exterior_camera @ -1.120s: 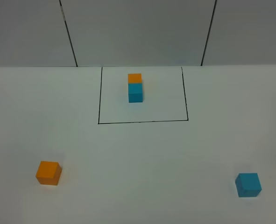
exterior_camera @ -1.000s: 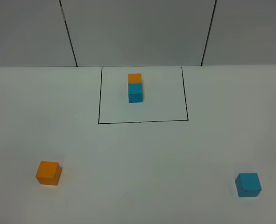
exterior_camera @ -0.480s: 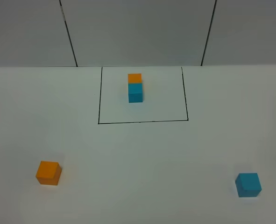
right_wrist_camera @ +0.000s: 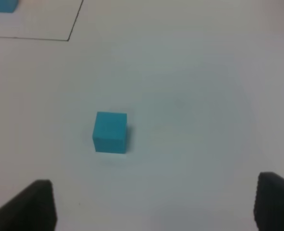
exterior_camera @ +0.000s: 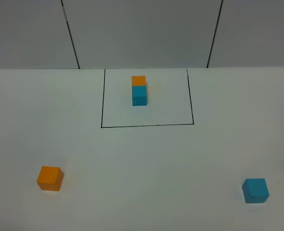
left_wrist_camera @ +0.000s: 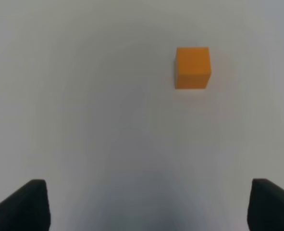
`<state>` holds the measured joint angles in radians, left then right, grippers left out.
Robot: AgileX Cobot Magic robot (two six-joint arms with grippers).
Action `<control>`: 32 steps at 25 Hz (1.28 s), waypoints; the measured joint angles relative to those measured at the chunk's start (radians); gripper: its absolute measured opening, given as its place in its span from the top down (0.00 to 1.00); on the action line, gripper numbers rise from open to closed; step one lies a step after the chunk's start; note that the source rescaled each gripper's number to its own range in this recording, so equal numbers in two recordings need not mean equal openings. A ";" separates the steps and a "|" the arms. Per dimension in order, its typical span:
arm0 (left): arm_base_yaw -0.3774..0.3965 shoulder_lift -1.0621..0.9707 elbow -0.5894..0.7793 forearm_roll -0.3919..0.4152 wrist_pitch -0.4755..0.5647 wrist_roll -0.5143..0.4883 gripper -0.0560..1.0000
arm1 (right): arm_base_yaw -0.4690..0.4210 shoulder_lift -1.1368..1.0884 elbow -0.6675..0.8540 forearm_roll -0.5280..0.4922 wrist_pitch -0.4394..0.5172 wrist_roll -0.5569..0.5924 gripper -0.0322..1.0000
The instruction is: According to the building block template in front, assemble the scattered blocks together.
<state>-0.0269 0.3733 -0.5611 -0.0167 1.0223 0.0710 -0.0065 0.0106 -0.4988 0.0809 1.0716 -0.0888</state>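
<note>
My left gripper should grab the orange cube by its opposite sides next. Then it can join the loose orange cube to the loose teal-blue cube (exterior_camera: 255, 190), as the template shows.
The template (exterior_camera: 139, 90), an orange cube joined to a teal-blue cube, stands inside a black-outlined square at the back middle. A loose orange cube (exterior_camera: 50, 178) lies at the front left; it also shows in the left wrist view (left_wrist_camera: 192, 67). A loose teal-blue cube (exterior_camera: 255, 190) lies at the front right, and shows in the right wrist view (right_wrist_camera: 110, 132). My left gripper (left_wrist_camera: 146, 204) is open and empty, short of the orange cube. My right gripper (right_wrist_camera: 154, 204) is open and empty, short of the teal-blue cube. Neither gripper shows in the exterior high view.
The black outline (exterior_camera: 146, 125) of the square marks the white table (exterior_camera: 146, 163). A grey panelled wall (exterior_camera: 142, 33) rises behind the table's far edge. A corner of the template's teal cube (right_wrist_camera: 2, 6) shows in the right wrist view.
</note>
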 joint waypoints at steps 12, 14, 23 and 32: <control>-0.026 0.833 -0.287 -0.069 -0.075 0.000 0.10 | 0.000 0.000 0.000 -0.001 0.000 0.000 0.29; -0.070 0.939 -0.344 -0.071 -0.081 0.000 0.10 | 0.000 0.000 0.000 -0.001 0.000 0.000 0.29; -0.188 1.229 -0.435 0.017 -0.128 -0.130 0.10 | 0.000 0.000 0.000 -0.001 0.000 0.000 0.29; -0.188 1.348 -0.436 0.004 -0.267 -0.154 0.10 | 0.000 0.000 0.000 -0.001 0.000 0.000 0.29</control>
<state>-0.2152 1.7212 -0.9974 -0.0127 0.7554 -0.0826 -0.0065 0.0106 -0.4988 0.0801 1.0716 -0.0888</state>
